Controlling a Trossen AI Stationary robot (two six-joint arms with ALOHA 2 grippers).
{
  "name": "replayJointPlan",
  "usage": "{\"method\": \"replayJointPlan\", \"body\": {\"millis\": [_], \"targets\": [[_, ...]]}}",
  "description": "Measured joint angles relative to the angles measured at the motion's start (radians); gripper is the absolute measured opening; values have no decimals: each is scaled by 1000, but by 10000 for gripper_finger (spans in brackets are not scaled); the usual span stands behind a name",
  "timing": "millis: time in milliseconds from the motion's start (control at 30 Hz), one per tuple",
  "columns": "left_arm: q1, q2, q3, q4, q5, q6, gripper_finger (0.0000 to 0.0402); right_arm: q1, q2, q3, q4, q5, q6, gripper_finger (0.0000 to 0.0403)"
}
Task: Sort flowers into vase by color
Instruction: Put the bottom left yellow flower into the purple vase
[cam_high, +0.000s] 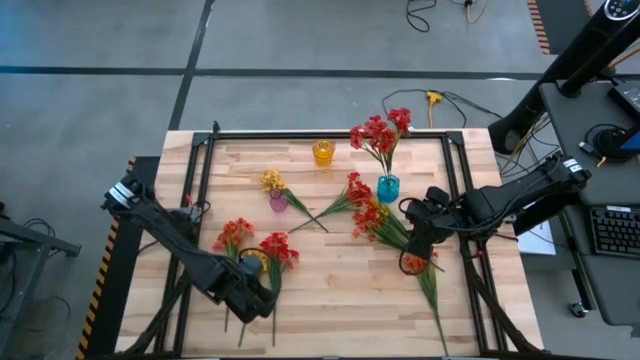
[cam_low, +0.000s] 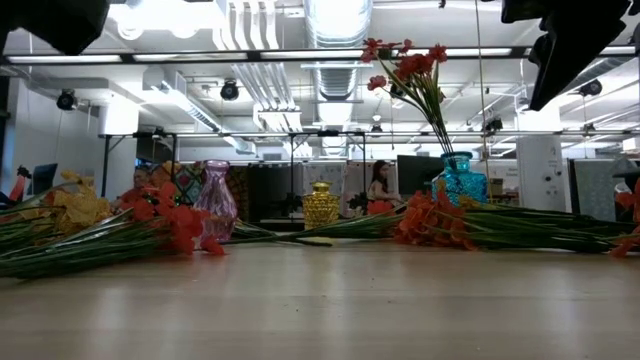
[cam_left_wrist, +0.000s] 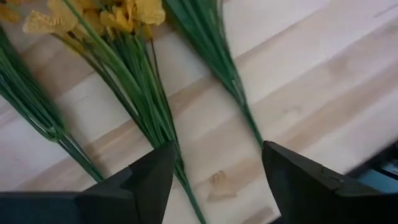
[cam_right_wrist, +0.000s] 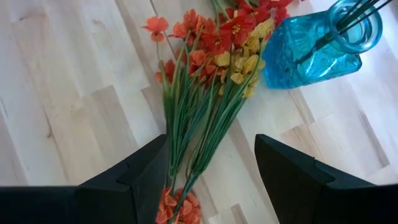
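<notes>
I will next grab the yellow spray by its green stems with my left gripper. Then it can add yellow to the purple vase.
Red flowers stand in the blue vase. A yellow spray lies with its head beside the purple vase. The yellow vase stands near the far edge. Red and yellow sprays lie flat at near left, and a red, orange-red and yellow pile lies at right. My left gripper hovers open over the yellow spray's stems. My right gripper hovers open over the pile's stems, with the blue vase beyond.
A black frame borders the wooden table top. In the low view both arms hang above the table, left arm and right arm. Bare wood lies in the middle near part. A desk with a keyboard stands off the right edge.
</notes>
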Motion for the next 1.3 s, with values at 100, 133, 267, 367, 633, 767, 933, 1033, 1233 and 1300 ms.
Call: {"method": "replayJointPlan", "body": {"millis": [100,133,267,367,633,767,933,1033,1233,1300], "targets": [[0,40,0,0,2,-2,235,0,0,0,0,21,0,228],[1,53,0,0,7,-2,235,0,0,0,0,31,0,228],[1,93,-7,-1,37,-3,235,0,0,0,1,34,0,228],[1,114,-17,-16,53,-20,236,0,0,0,10,34,0,228],[11,155,-43,-9,40,-19,216,0,0,-1,24,34,0,228],[16,183,-44,-7,40,-17,187,0,0,-1,24,34,0,228],[16,202,-44,-8,44,-10,134,0,0,-1,26,34,0,228],[16,203,-44,-7,44,-9,94,0,0,-1,27,34,3,228],[16,203,-44,-9,44,-1,18,0,0,-1,30,38,2,228],[16,203,-44,-9,45,-1,7,0,0,-1,31,49,1,228]]}}
